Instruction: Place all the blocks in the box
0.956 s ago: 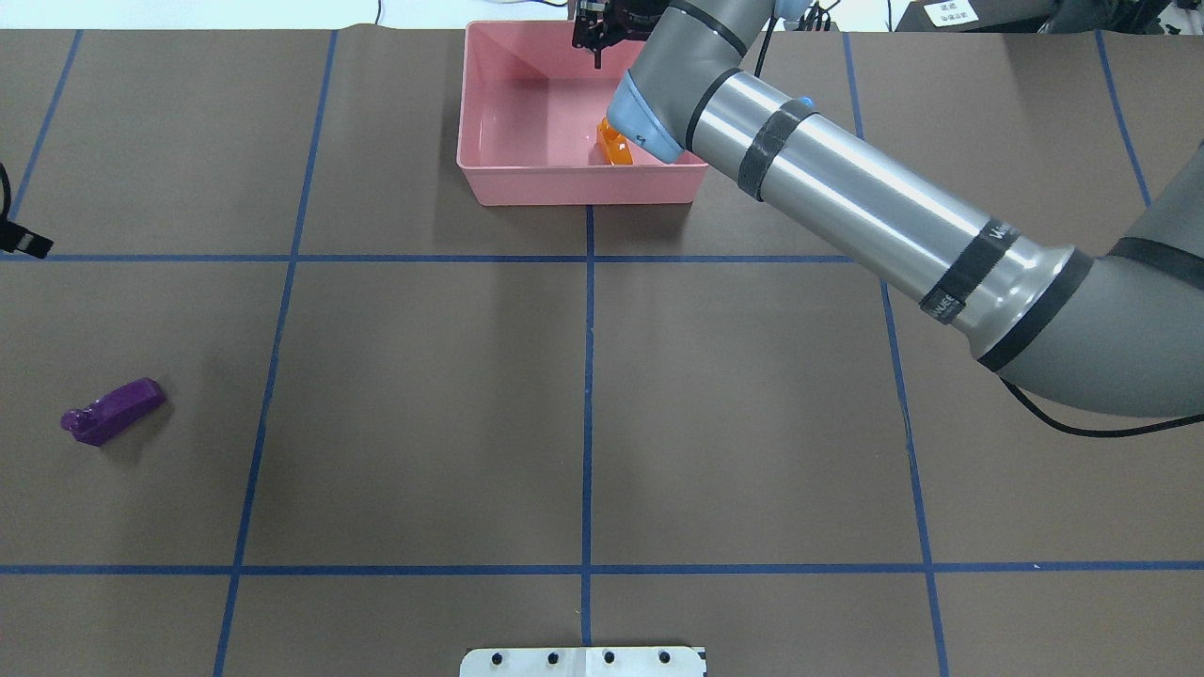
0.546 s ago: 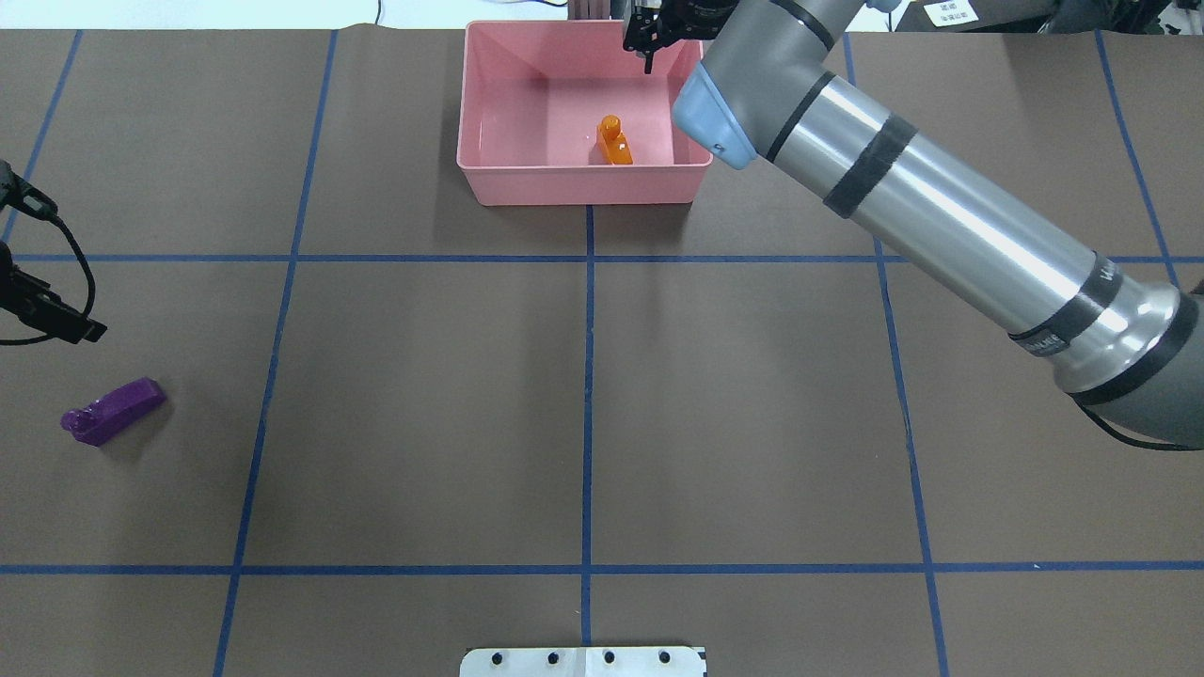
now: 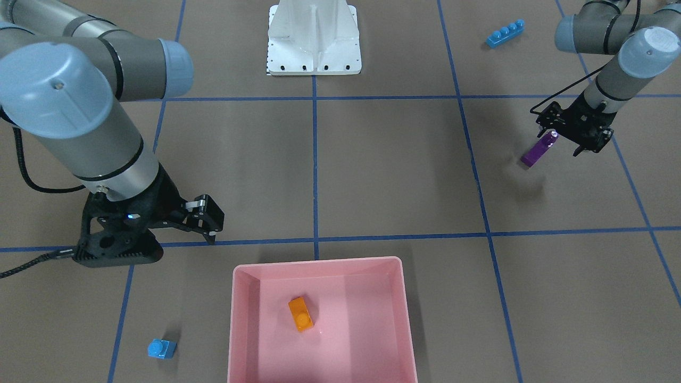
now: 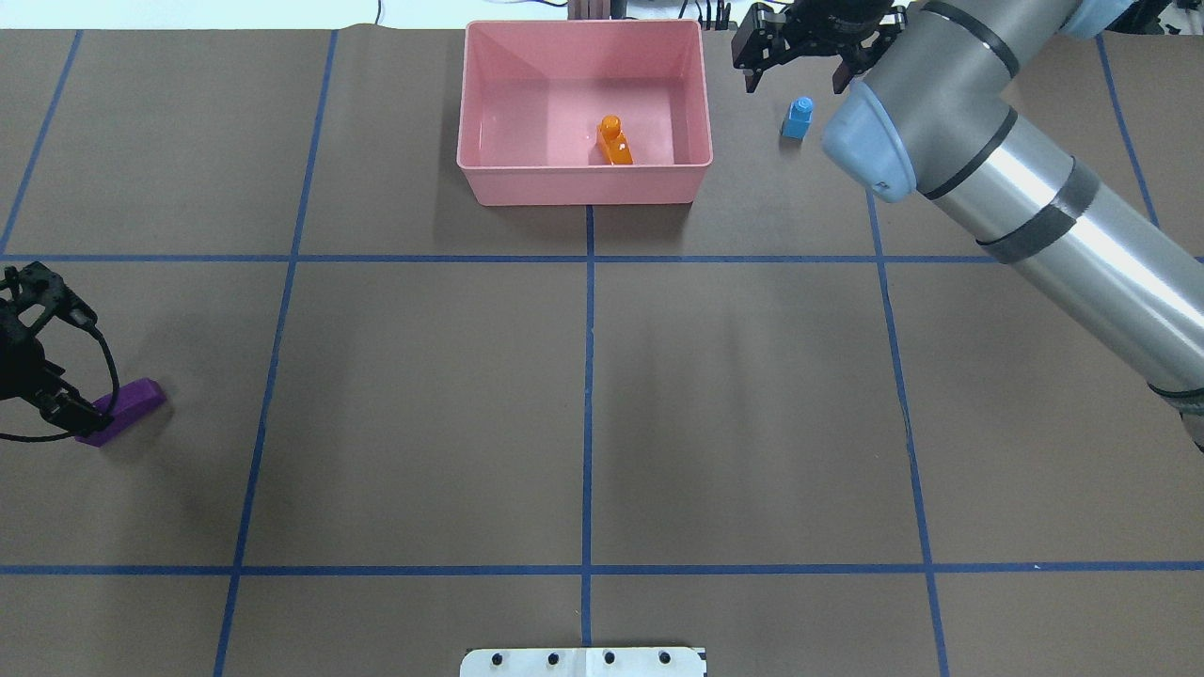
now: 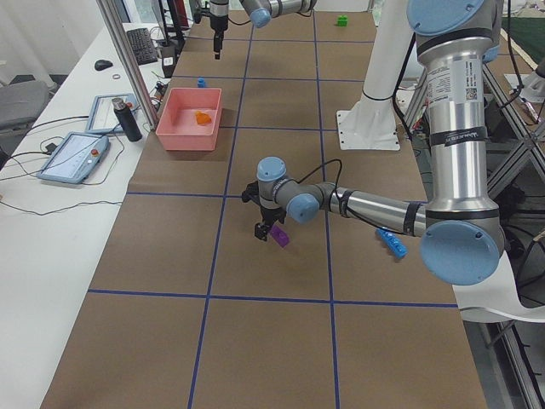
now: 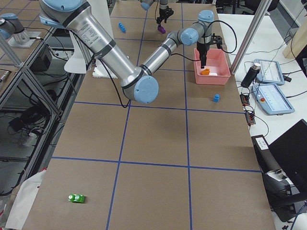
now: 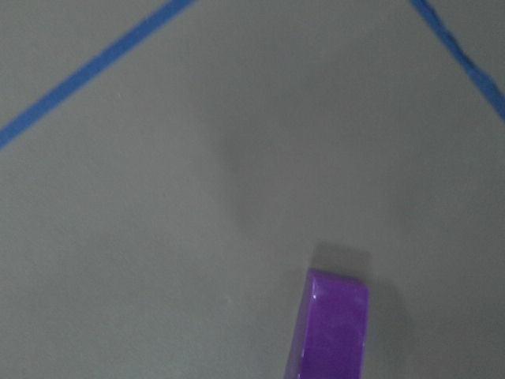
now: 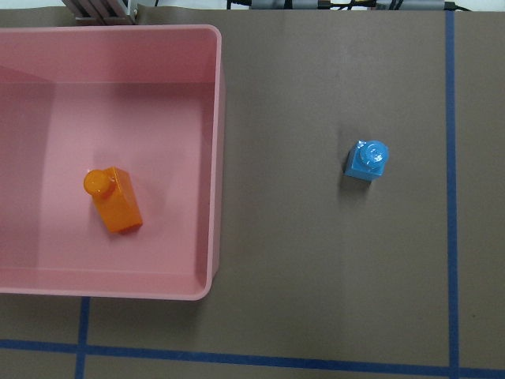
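Observation:
Next, my left gripper grabs the long purple block by its long sides to drop it into the pink box (image 3: 322, 319).
The pink box (image 4: 583, 188) stands at the far middle of the table with the orange block (image 4: 613, 141) inside it. My right gripper (image 4: 809, 42) is open and empty, hovering just right of the box near the small blue block (image 4: 798, 118); the right wrist view shows that block (image 8: 368, 159) beside the box (image 8: 217, 158). My left gripper (image 3: 566, 135) is open over one end of the purple block (image 3: 537, 150), which also shows in the left wrist view (image 7: 331, 332). The long blue block (image 3: 505, 33) lies near the left arm's base. The green block (image 6: 76, 198) lies far off on the right side.
The white robot base (image 4: 583, 661) sits at the near edge. Blue tape lines grid the brown table cover. A side table with tablets (image 5: 72, 158) and an aluminium post (image 5: 128, 51) stand beyond the box.
My right arm has swung right, from over the box to beside the small blue block, leaving the orange block in the box. My left gripper has come in over the purple block.

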Controlling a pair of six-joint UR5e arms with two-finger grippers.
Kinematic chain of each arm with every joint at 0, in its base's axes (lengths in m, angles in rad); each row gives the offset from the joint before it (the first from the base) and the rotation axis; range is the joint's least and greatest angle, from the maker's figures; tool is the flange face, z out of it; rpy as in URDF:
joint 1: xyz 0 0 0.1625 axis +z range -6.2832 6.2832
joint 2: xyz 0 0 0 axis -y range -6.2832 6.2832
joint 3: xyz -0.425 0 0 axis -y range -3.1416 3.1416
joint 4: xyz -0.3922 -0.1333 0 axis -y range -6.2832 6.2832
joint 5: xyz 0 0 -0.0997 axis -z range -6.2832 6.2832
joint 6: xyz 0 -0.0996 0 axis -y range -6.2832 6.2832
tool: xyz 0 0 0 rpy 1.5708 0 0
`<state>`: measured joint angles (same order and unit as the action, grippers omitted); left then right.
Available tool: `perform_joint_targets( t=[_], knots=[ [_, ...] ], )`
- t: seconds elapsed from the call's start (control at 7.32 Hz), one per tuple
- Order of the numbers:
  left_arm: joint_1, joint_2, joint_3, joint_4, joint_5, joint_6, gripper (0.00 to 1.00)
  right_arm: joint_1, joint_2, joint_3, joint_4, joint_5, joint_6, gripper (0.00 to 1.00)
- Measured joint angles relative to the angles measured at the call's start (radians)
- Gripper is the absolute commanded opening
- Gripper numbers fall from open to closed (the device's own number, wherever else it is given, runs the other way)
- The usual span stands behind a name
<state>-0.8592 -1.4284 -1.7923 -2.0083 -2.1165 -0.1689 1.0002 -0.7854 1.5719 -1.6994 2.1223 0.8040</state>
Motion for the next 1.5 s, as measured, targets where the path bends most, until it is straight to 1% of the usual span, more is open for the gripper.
perform_joint_targets(
  t=[0.14,0.27,0.96,1.09,1.23,1.37,1.5],
  knots=[
    [0.021,0.000,0.016,-0.009,0.003,0.000,0.50,0.005,-0.018,0.031,-0.021,0.003,-0.012,0.99],
    [0.036,0.000,0.026,-0.018,0.004,-0.001,0.01,0.007,-0.031,0.048,-0.029,0.003,-0.020,0.99],
    [0.045,-0.006,0.017,-0.038,0.002,-0.033,0.00,0.004,-0.044,0.038,-0.028,-0.004,-0.029,0.99],
    [0.044,-0.009,0.007,-0.048,0.001,-0.090,0.00,0.004,-0.046,0.029,-0.026,-0.006,-0.042,0.99],
    [0.041,-0.019,-0.011,-0.054,0.000,-0.192,0.00,0.003,-0.051,0.020,-0.024,-0.008,-0.066,0.99],
    [0.031,-0.043,-0.030,-0.056,0.001,-0.331,0.00,0.003,-0.060,0.015,-0.024,-0.008,-0.088,0.99],
    [0.013,-0.097,-0.045,-0.053,0.002,-0.505,0.00,0.004,-0.070,0.013,-0.023,-0.008,-0.106,0.99]
  ],
)
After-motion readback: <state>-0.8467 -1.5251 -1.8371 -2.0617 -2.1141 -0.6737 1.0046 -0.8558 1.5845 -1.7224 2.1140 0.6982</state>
